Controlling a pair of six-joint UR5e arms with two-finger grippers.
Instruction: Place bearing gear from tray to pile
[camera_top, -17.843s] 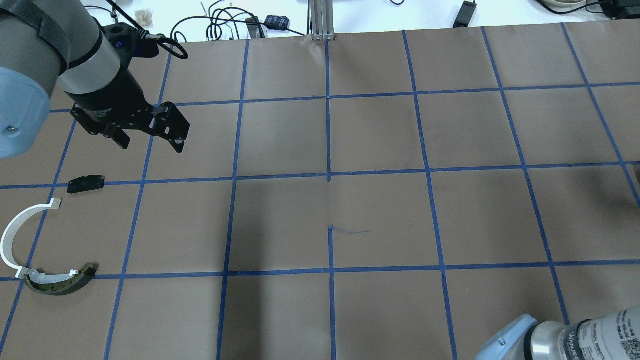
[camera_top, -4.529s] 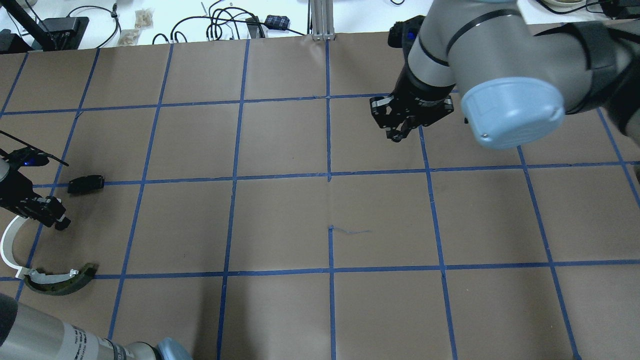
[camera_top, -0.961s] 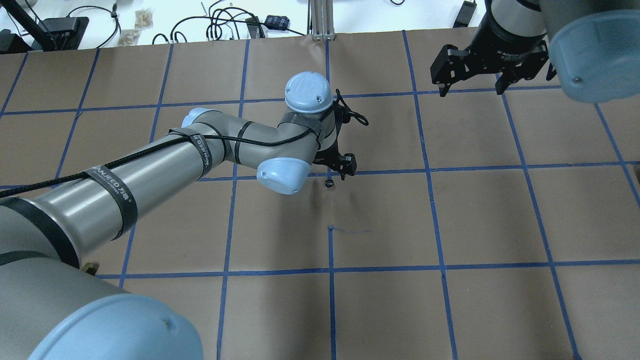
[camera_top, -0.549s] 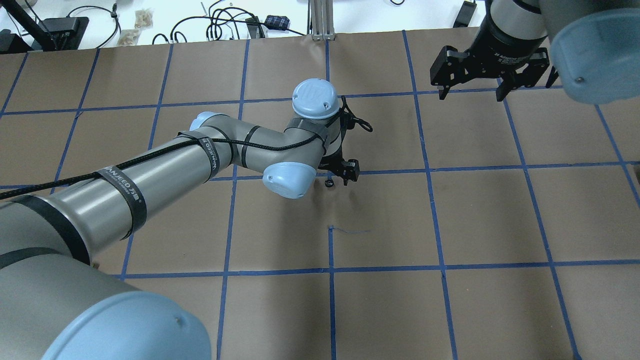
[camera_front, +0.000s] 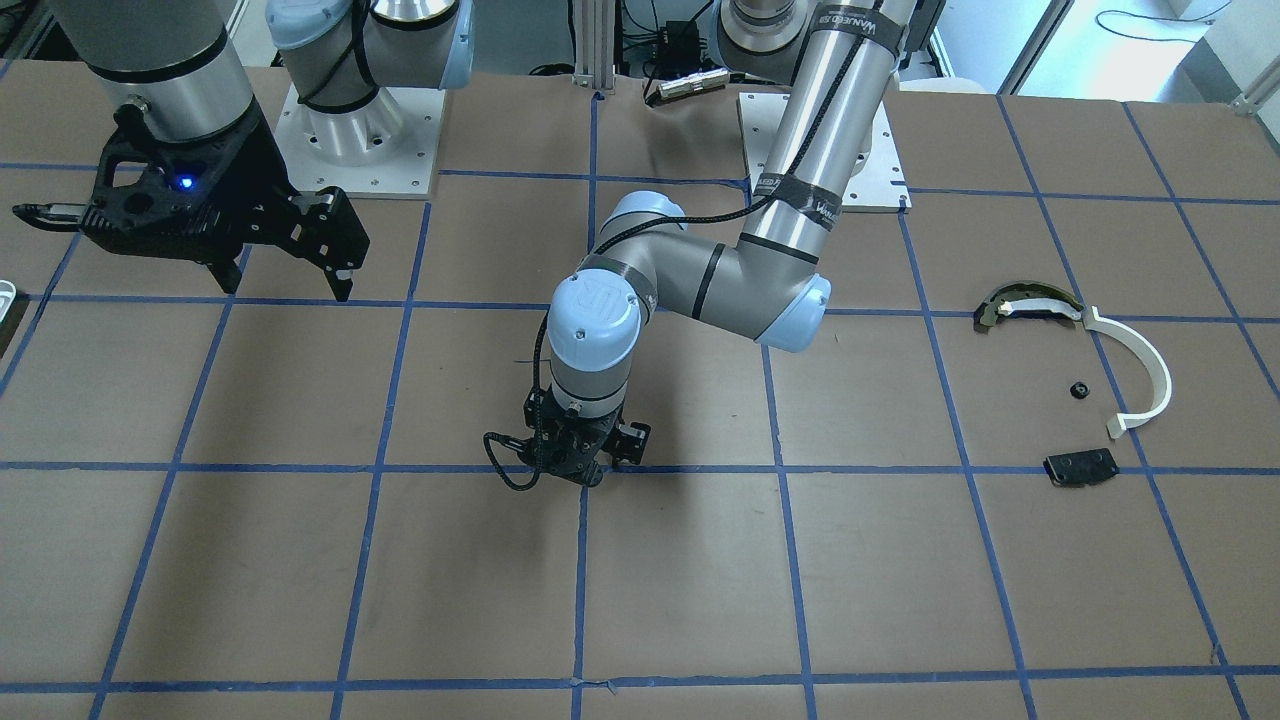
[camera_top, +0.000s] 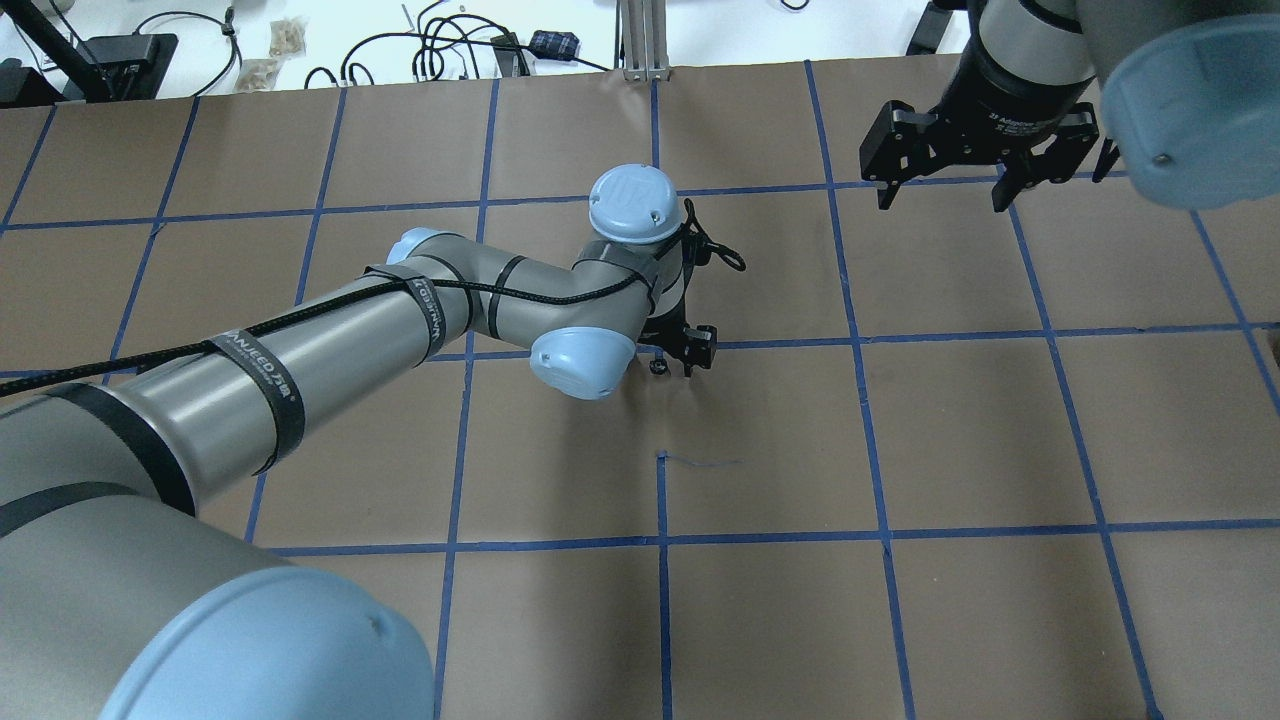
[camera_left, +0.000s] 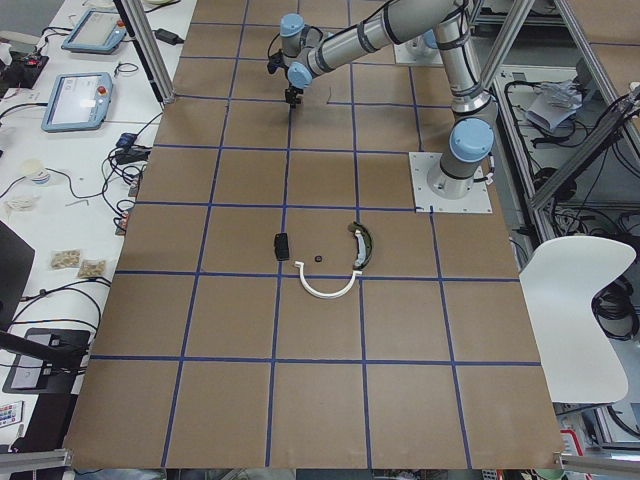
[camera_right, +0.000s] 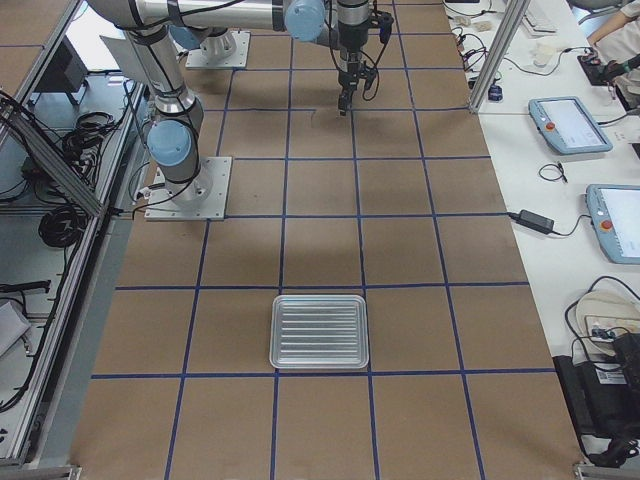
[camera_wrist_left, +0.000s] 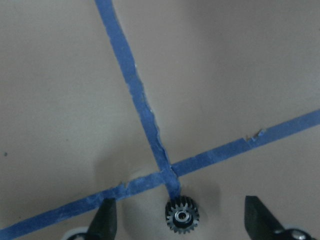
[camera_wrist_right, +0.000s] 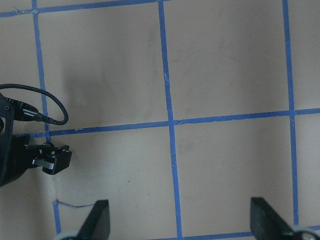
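The left gripper grabs the bearing gear by its toothed rim (camera_wrist_left: 176, 202) next, to place it on the pile.
A tiny black toothed bearing gear (camera_wrist_left: 182, 216) lies on the brown paper just below a blue tape cross at the table's middle; it also shows in the overhead view (camera_top: 657, 366). My left gripper (camera_wrist_left: 180, 224) is open and low over it, one finger on each side, apart from it. In the front view the left gripper (camera_front: 585, 470) hides this gear. The pile sits at my left: a white arc strip (camera_front: 1140, 370), an olive-and-black curved piece (camera_front: 1020, 303), a flat black plate (camera_front: 1080, 467), and another tiny black round part (camera_front: 1078, 389). My right gripper (camera_top: 942, 200) is open, empty and raised at the far right.
A silver ribbed tray (camera_right: 320, 330) lies on the table toward my right end; nothing shows in it. Cables and small boxes lie beyond the table's far edge (camera_top: 450, 50). My left forearm (camera_top: 330, 330) stretches across the left half of the table.
Over the last second my left gripper has shifted slightly toward the gear and sits lower around it. The gear has not moved. The right gripper has barely moved.
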